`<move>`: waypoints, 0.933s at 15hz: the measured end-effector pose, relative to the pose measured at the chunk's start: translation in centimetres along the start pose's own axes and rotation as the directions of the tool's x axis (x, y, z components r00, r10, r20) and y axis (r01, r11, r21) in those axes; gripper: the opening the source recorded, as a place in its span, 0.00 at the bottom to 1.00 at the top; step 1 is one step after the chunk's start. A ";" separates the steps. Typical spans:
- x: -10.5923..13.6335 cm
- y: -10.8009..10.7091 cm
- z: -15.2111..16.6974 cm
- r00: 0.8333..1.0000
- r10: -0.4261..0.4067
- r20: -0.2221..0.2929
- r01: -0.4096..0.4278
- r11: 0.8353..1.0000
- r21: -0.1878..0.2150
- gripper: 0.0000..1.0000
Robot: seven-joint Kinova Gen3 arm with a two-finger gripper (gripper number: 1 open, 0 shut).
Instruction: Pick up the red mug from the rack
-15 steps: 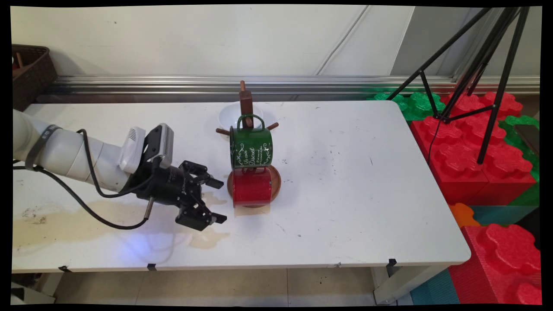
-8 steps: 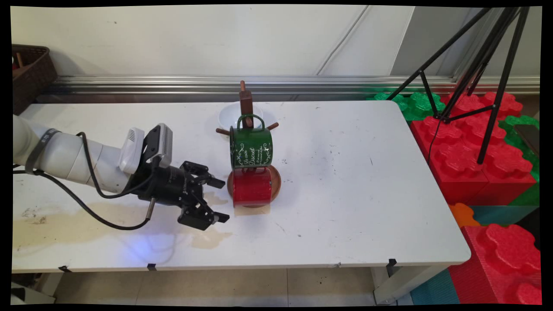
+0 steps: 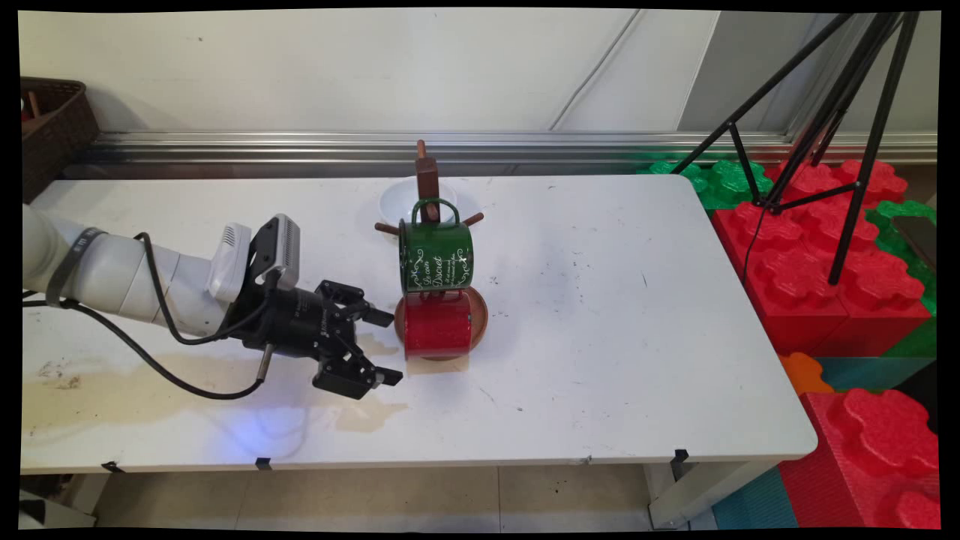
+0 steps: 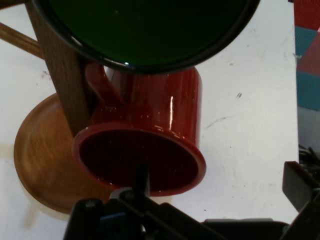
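Observation:
Next, my gripper grabs the mug by its rim [image 4: 200,165] to take the red mug off the wooden mug tree.
A wooden mug tree [image 3: 427,180] stands mid-table on a round base [image 3: 480,315]. A green mug [image 3: 435,255] hangs from it, and a red mug [image 3: 437,325] hangs below, its mouth turned left toward the arm. My gripper [image 3: 390,346] is open just left of the red mug's mouth, one finger in line with the opening and one nearer the front. In the hand view the red mug [image 4: 145,150] fills the middle, mouth toward me, under the green mug [image 4: 145,30], beside the wooden post [image 4: 62,85]. One fingertip [image 4: 141,179] overlaps the red rim; the gripper [image 4: 220,181] stays open.
A white bowl [image 3: 397,196] sits behind the mug tree. A brownish stain [image 3: 112,382] spreads over the table's left front. A brown basket [image 3: 52,127] stands at the far left, and a black tripod [image 3: 825,150] stands over red and green foam blocks [image 3: 825,262] on the right.
The gripper has crept right toward the red mug's mouth, staying open. The mugs and the tree have not moved.

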 end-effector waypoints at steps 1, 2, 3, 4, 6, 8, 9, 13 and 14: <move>-0.1 0.1 0.0 1.000 -0.008 -0.004 0.008 1.000 0.000 1.00; -0.2 0.1 0.0 1.000 -0.016 -0.007 0.016 1.000 -0.001 1.00; -0.2 0.2 0.0 1.000 -0.021 -0.010 0.021 1.000 -0.001 1.00; -0.3 0.2 0.0 1.000 -0.024 -0.012 0.024 1.000 -0.001 1.00; -0.3 0.3 0.0 0.999 -0.031 -0.016 0.031 1.000 -0.001 1.00; -0.4 0.3 0.0 0.999 -0.035 -0.020 0.035 0.999 0.002 1.00; -0.4 0.3 0.1 0.999 -0.037 -0.021 0.037 0.999 0.004 1.00; -0.5 0.3 0.2 0.999 -0.035 -0.018 0.035 0.999 0.009 1.00; -0.5 0.3 0.3 0.999 -0.032 -0.014 0.032 0.999 0.011 1.00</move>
